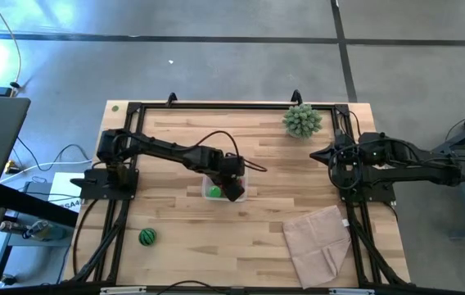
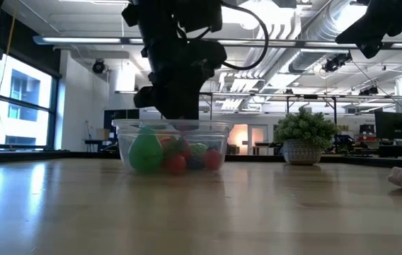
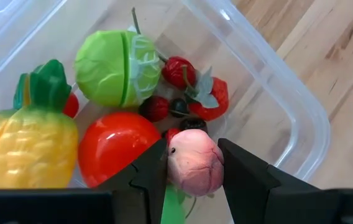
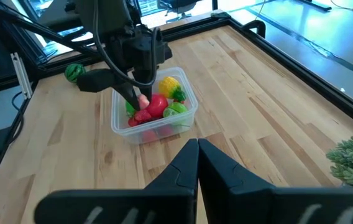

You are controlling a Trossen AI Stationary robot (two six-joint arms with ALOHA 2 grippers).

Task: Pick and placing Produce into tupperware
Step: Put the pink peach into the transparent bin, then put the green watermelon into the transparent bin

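The pink fruit [image 3: 195,162] is at rim height over the tub [image 3: 257,118] and would drop onto the fruit inside if I opened my left gripper now, so it is time to release the fruit.
The clear tupperware [image 1: 246,175] stands mid-table and holds produce: a yellow pineapple [image 3: 24,149], a green cabbage [image 3: 117,68], a red tomato [image 3: 117,149] and small red berries [image 3: 178,71]. My left gripper [image 3: 192,155] reaches down to the tub's rim, shut on a pink peach-like fruit [image 3: 194,169]. A green striped melon ball [image 1: 147,237] rests on the table near the front left. My right gripper [image 4: 197,146] waits shut at the table's right side, holding nothing. My left gripper pinches the pink fruit by its two opposite sides [image 3: 175,163] between its two fingers. The fingers come steeply from above, pointing down into the tub. The pink fruit is at rim height over the other produce, near the tomato; it does not rest on them yet.
A spiky pale-green potted plant [image 1: 302,120] stands at the far right of the table. A beige folded cloth [image 1: 318,242] lies at the near right. Bare wood lies between the tub and the cloth.
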